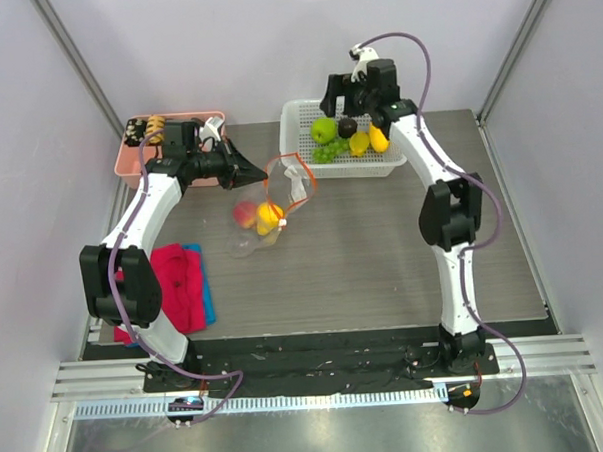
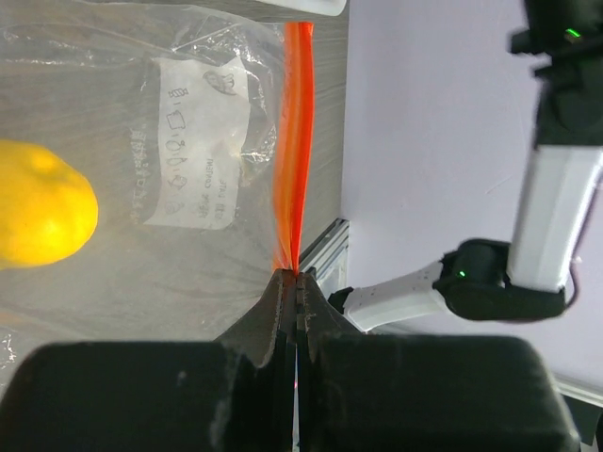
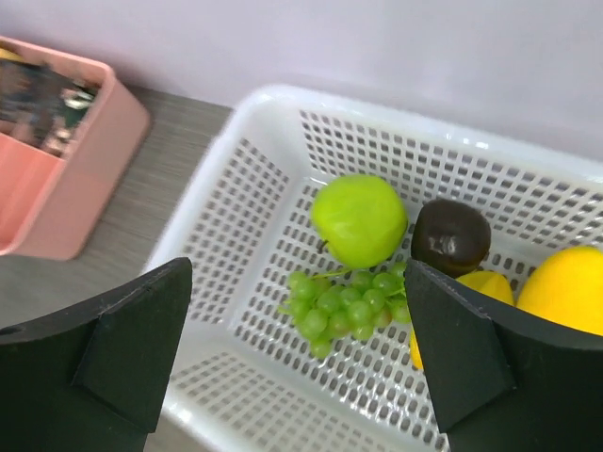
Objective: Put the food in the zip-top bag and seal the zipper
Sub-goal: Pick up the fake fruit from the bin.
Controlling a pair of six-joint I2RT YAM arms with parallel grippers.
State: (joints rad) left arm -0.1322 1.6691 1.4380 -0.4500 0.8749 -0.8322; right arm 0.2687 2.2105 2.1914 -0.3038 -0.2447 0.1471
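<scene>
My right gripper's fingers are wide apart above the green apple (image 3: 359, 221). The apple would stay beside the grapes (image 3: 344, 306) if I lifted the gripper now.
The clear zip-top bag (image 1: 264, 220) lies mid-table with a red apple (image 1: 244, 213) and a yellow lemon (image 1: 270, 216) inside. My left gripper (image 1: 251, 174) is shut on the bag's orange-red zipper (image 2: 294, 141) at one end (image 2: 298, 276), holding the mouth up. The lemon (image 2: 42, 217) shows through the plastic. My right gripper (image 3: 298, 268) hangs open above the white basket (image 3: 283, 99), nothing between its fingers. Below it lie a green apple (image 3: 360, 218), a dark plum (image 3: 450, 235), green grapes (image 3: 344, 306) and two lemons (image 3: 565, 287).
A pink bin (image 1: 168, 157) with patterned, rolled-up cloth items stands at the back left, just behind my left arm. A red-pink cloth (image 1: 179, 286) on a blue one lies at the near left. The basket (image 1: 295, 121) sits at the back centre.
</scene>
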